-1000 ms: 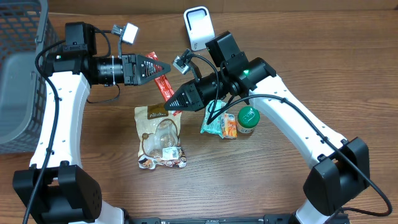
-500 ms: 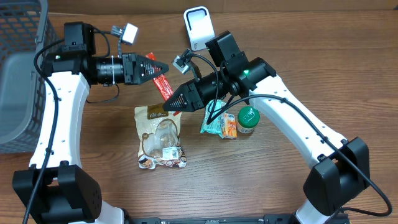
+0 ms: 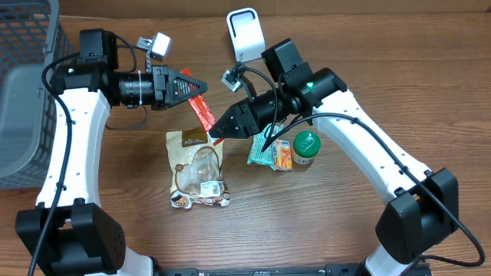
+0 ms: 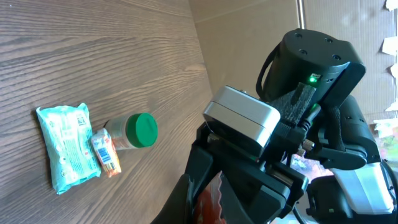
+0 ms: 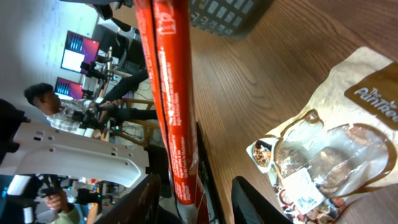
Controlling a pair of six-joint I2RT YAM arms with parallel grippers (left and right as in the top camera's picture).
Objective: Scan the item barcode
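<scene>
My right gripper picks up the red stick packet by its loose end next, opposite the left gripper, and its length stays free to scan.
The item is a long red stick packet, slanting in the air above the table. My left gripper is shut on its upper end, and the red serrated edge shows between those jaws. My right gripper stands open at the lower end; in the right wrist view the packet runs down between the spread fingers without being pinched. A white scanner stands upright at the table's back, behind the right arm.
A grey basket fills the left edge. Under the packet lies a brown snack bag. Right of it, below the right arm, are a teal packet, an orange packet and a green-lidded jar.
My left gripper closed on the packet's upper end. My right gripper opened, released the packet and drew back a little to the right.
</scene>
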